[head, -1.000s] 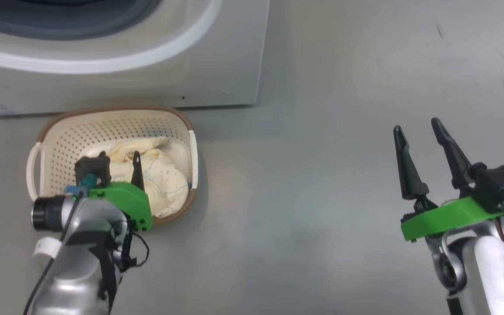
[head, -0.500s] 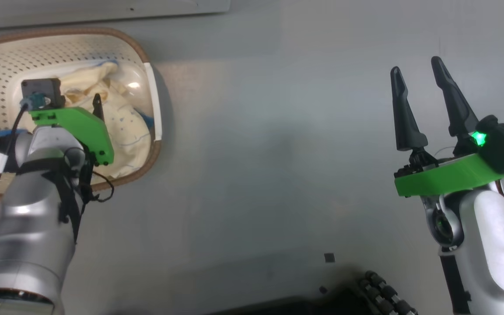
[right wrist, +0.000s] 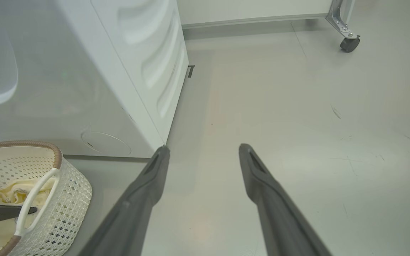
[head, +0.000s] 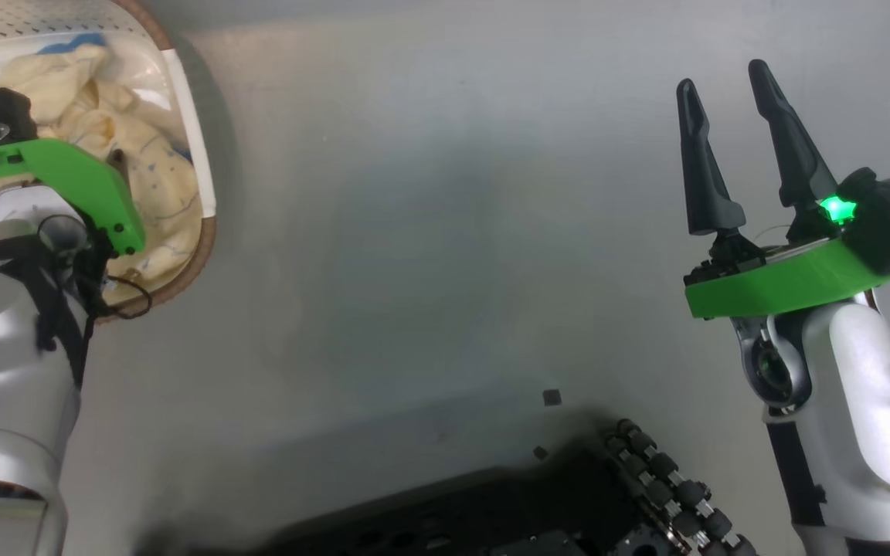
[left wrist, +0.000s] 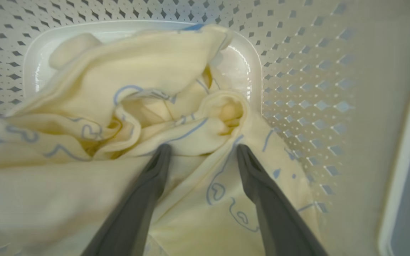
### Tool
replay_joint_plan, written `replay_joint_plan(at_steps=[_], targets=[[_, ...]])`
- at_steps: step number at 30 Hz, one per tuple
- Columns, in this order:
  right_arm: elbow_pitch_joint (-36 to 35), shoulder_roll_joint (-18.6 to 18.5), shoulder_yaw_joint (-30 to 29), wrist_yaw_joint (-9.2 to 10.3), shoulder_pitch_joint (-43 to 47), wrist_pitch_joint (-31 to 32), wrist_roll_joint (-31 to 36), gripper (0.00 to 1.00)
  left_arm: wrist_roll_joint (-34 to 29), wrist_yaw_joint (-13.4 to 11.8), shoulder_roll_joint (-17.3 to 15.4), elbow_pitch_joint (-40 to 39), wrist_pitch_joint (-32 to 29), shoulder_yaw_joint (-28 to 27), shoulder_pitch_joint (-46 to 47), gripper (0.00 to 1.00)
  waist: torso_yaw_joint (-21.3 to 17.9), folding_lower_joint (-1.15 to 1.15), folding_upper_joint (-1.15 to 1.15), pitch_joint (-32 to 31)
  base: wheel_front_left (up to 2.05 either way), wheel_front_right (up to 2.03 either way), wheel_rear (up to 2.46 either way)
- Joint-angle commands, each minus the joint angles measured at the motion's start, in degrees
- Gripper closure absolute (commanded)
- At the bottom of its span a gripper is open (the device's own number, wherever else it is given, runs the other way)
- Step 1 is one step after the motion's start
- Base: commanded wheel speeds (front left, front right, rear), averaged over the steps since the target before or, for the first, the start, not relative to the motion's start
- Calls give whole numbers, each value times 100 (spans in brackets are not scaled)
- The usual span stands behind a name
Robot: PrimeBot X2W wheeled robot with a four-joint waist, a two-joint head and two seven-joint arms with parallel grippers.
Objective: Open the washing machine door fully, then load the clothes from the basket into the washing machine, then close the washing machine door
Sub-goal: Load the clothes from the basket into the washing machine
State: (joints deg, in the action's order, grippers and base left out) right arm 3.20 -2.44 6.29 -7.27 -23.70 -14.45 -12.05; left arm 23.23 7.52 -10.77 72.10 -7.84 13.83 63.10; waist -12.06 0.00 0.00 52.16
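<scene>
Next, to load the cream-yellow clothes, my left gripper grabs their bunched fold [left wrist: 201, 172], which stands up while the slack fabric [left wrist: 233, 209] around it lies crumpled.
The cream-yellow clothes [left wrist: 137, 71] with blue outline prints lie crumpled in the perforated basket [left wrist: 297, 53]. My left gripper [left wrist: 203, 151] is open, pointing down into the basket, with both tips just above the fabric and nothing between them. In the head view the basket [head: 190, 255] sits at the top left with the clothes [head: 159, 177] beside my left wrist's green mount [head: 66, 181]. My right gripper [head: 721, 77] is open and holds nothing, hanging over bare floor. From the right wrist, its fingers [right wrist: 204, 149] point past the white washing machine [right wrist: 137, 71] and the basket [right wrist: 66, 199]. The washing machine door is partly in view at the right wrist view's upper left edge.
My black wheeled base [head: 661, 479] shows at the bottom of the head view. Grey floor [right wrist: 279, 106] stretches right of the washer to a wall skirting. A caster [right wrist: 349, 44] of a metal frame stands at the far right.
The head camera has tilted down, so the basket slid to the picture's top left, the washer left it and my base came in. Both grippers stayed open, the left over the clothes.
</scene>
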Motion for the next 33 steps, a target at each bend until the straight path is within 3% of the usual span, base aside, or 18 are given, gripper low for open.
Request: replay_joint_plan(at_steps=[1, 6, 7, 8, 9, 10, 11, 18, 33], targets=[[-158, -43, 116, -22, 86, -53, -47, 0, 37, -5, -301, -14, -35, -95, -54, 0, -78, 0, 0, 97, 0, 0, 0], [-170, -43, 186, -22, 48, -53, -171, 0, 131, -76, -451, 57, -157, -150, -8, 0, -221, 0, 0, 245, 0, 0, 0], [-173, -43, 191, -22, 41, -53, -193, 0, 118, -135, -482, 69, -164, -140, -3, 24, -248, 0, 0, 269, 0, 0, 0], [-174, -43, 190, -22, 38, -54, -214, 0, 103, -191, -504, 76, -146, -126, -1, 54, -269, 0, 0, 285, 0, 0, 0], [-176, -43, 185, -22, 35, -54, -228, 0, 98, -249, -515, 84, -125, -121, -1, 70, -286, 0, 0, 300, 0, 0, 0], [-179, -43, 179, -22, 34, -54, -233, 0, 95, -280, -507, 95, -166, -107, -12, 96, -298, 0, 0, 311, 0, 0, 0], [-182, -43, 170, -22, 35, -54, -236, 0, 89, -287, -500, 104, -217, -87, -28, 100, -301, 0, 0, 320, 0, 0, 0], [-169, -43, 81, -22, 33, -54, -187, 0, 15, -397, -422, 116, 25, 45, -53, 100, -196, 0, 0, 280, 0, 0, 0], [-278, -43, -255, -22, 210, -54, 84, 0, -249, -746, -170, -126, 1759, 355, -254, 100, 254, 0, 0, -314, 0, 0, 0]])
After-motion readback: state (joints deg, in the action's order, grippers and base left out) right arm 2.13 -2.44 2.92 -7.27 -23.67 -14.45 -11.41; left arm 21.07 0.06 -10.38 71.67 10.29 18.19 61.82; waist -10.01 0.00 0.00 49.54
